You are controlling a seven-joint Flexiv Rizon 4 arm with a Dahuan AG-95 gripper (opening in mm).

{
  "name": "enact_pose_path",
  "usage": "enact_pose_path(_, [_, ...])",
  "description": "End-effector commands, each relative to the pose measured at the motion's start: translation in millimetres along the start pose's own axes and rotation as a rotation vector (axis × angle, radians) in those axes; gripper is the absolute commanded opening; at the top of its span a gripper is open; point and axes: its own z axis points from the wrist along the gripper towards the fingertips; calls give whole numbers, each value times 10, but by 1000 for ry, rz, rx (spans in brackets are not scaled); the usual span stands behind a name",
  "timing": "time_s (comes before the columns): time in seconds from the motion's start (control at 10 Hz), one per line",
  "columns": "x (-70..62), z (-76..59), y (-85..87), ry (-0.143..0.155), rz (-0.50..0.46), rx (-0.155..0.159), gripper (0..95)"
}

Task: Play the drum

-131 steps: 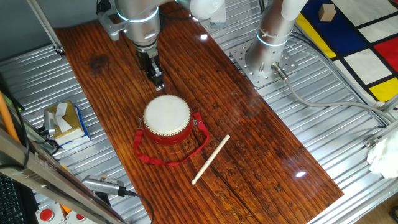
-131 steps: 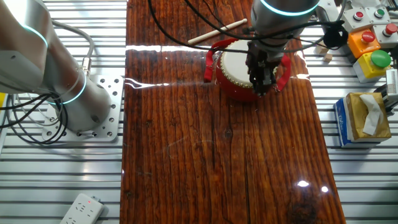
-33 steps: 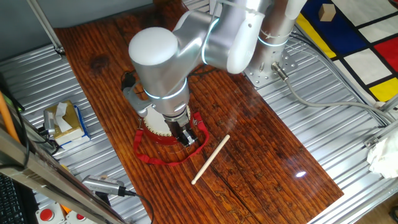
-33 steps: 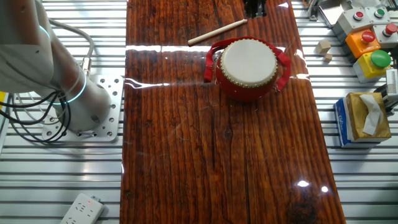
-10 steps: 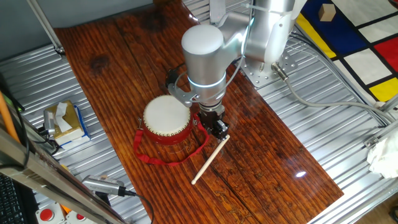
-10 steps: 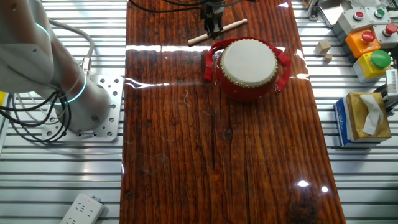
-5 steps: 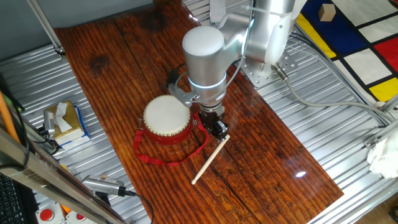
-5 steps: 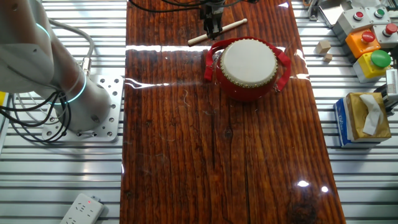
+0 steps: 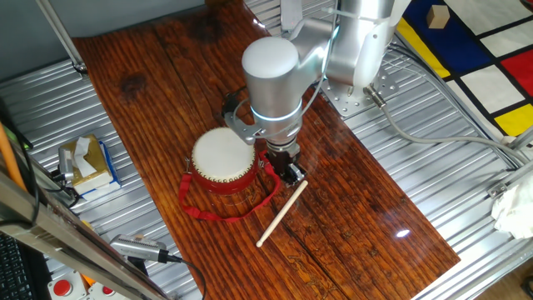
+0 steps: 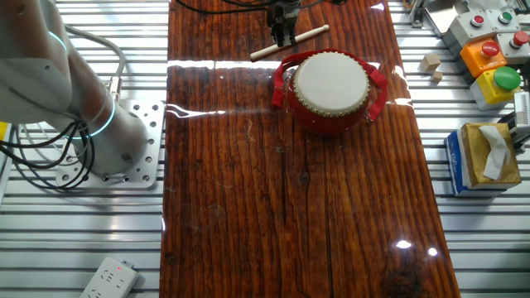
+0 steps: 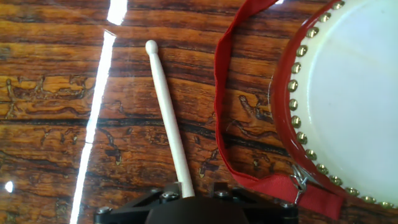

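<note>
The thin pale wooden stick is to beat the drum point(image 9: 223, 157), so next my gripper will take it by its plain butt end point(image 9: 301, 187), opposite the rounded tip.
The drum point(image 9: 223, 157) is small, round and red, with a cream-white head and brass studs; it stands on the dark wooden board point(image 9: 350, 208) with its red strap point(image 11: 227, 93) looped around it. It also shows in the other fixed view point(image 10: 331, 83) and the hand view point(image 11: 354, 93). A thin pale wooden stick point(image 9: 281, 213) lies on the board beside the drum. My gripper point(image 9: 291, 173) is low over the stick's upper end, right of the drum. In the hand view the stick point(image 11: 165, 106) runs between the fingers of the gripper point(image 11: 191, 191), which stand apart around it.
A tissue box point(image 9: 83, 162) sits on the metal table left of the board. Button boxes point(image 10: 493, 54) stand at the far corner. My arm's base point(image 10: 91, 124) and a power strip point(image 10: 108, 281) are beside the board.
In the last second the arm has shifted only slightly over the stick's end. The drum and the stick lie where they were.
</note>
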Motion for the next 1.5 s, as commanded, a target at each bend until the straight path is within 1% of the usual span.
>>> enact_pose_path(0.1, [9,-6,-3,2,-21,0,0])
enact_pose_path(0.5, [9,-6,-3,10,-45,-1,0])
enact_pose_path(0.6, [9,-6,-3,11,-50,4,0])
enact_pose_path(1.2, [8,-5,9,6,-35,4,0])
enact_pose_path(1.4, [-2,23,115,2,-13,3,0])
enact_pose_path(1.5, [-2,50,173,2,-7,-3,0])
